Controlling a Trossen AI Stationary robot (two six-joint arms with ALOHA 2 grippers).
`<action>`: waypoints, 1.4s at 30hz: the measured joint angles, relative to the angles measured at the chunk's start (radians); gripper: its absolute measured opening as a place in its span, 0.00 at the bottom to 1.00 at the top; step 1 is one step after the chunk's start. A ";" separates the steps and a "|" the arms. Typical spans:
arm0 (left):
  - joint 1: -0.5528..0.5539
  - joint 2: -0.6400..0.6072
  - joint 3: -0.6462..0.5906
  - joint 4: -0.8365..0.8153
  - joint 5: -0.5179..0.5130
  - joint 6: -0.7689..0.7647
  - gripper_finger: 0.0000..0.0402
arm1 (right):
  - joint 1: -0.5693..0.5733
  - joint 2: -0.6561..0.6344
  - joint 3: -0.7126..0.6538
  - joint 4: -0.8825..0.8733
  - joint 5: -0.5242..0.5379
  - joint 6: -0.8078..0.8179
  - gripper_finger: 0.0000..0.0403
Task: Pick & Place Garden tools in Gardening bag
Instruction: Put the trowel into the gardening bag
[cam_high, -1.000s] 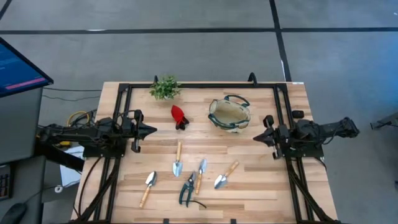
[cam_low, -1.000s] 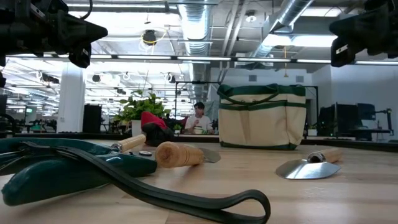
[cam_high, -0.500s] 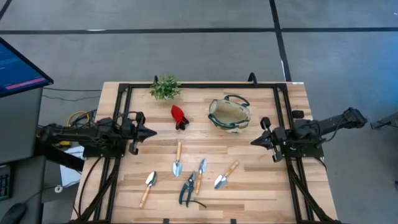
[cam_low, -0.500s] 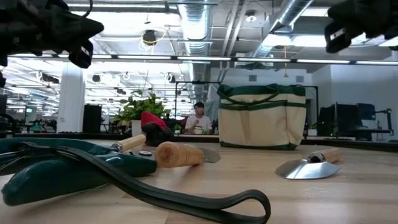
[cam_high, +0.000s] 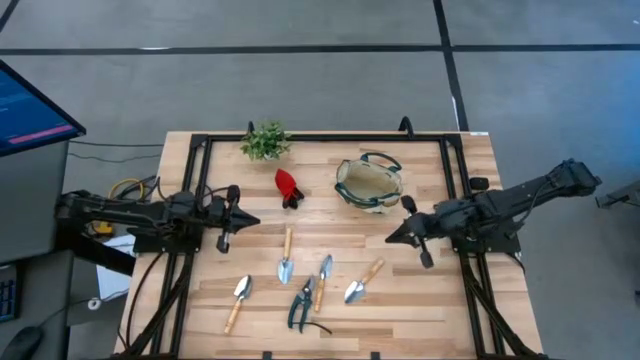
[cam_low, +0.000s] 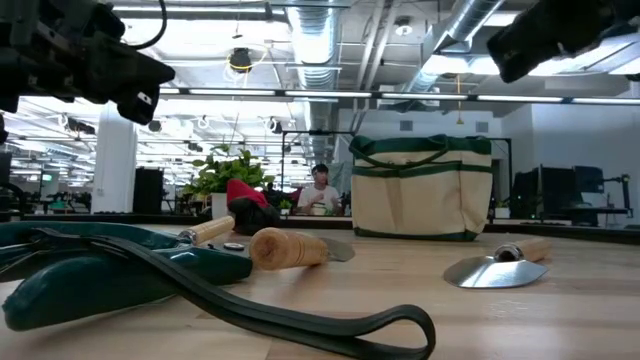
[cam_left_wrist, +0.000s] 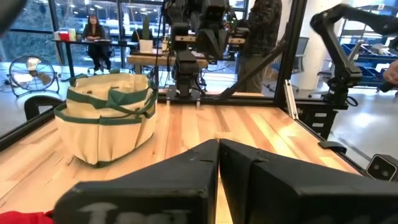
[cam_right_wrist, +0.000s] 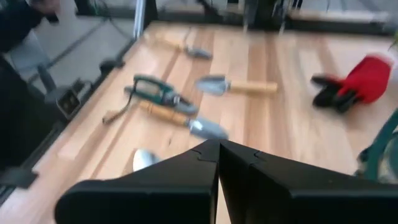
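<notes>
My right gripper picks up the trowel by its wooden handle (cam_high: 374, 268) next, to pack it into the gardening bag (cam_high: 369, 183).
Several garden tools lie flat on the wooden table near its front: trowels with wooden handles (cam_high: 285, 257), (cam_high: 323, 278), (cam_high: 362, 281), (cam_high: 238, 300) and dark-handled pruners (cam_high: 302, 305). A red-and-black glove (cam_high: 288, 187) lies farther back. The beige gardening bag (cam_high: 369, 183) with green trim stands upright at the back right. My left gripper (cam_high: 256, 221) is shut and level at the table's left, holding nothing. My right gripper (cam_high: 389, 240) is shut, raised and tipped down in front of the bag, above the tools (cam_right_wrist: 180, 119).
A green potted plant (cam_high: 265, 141) stands at the far edge, left of the bag. Black frame rails (cam_high: 190, 290) run along the table's sides and back. A monitor (cam_high: 30, 105) stands off the table's left. Bare wood lies between the two grippers.
My right gripper has come down a little and swung toward the table's middle and slightly toward its near edge, tipping from level to slanting down over the tools. It has stayed shut. The tools and the bag have not moved.
</notes>
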 joint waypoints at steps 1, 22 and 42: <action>0.000 0.000 0.000 0.000 0.000 -0.001 0.00 | 0.007 0.032 0.017 -0.011 -0.004 0.004 0.00; 0.000 0.000 0.000 0.018 0.000 -0.003 0.00 | 0.077 0.496 0.258 -0.131 -0.107 0.109 0.00; 0.000 0.000 0.000 0.021 -0.004 0.001 0.00 | 0.045 0.658 0.258 -0.260 -0.104 0.158 0.39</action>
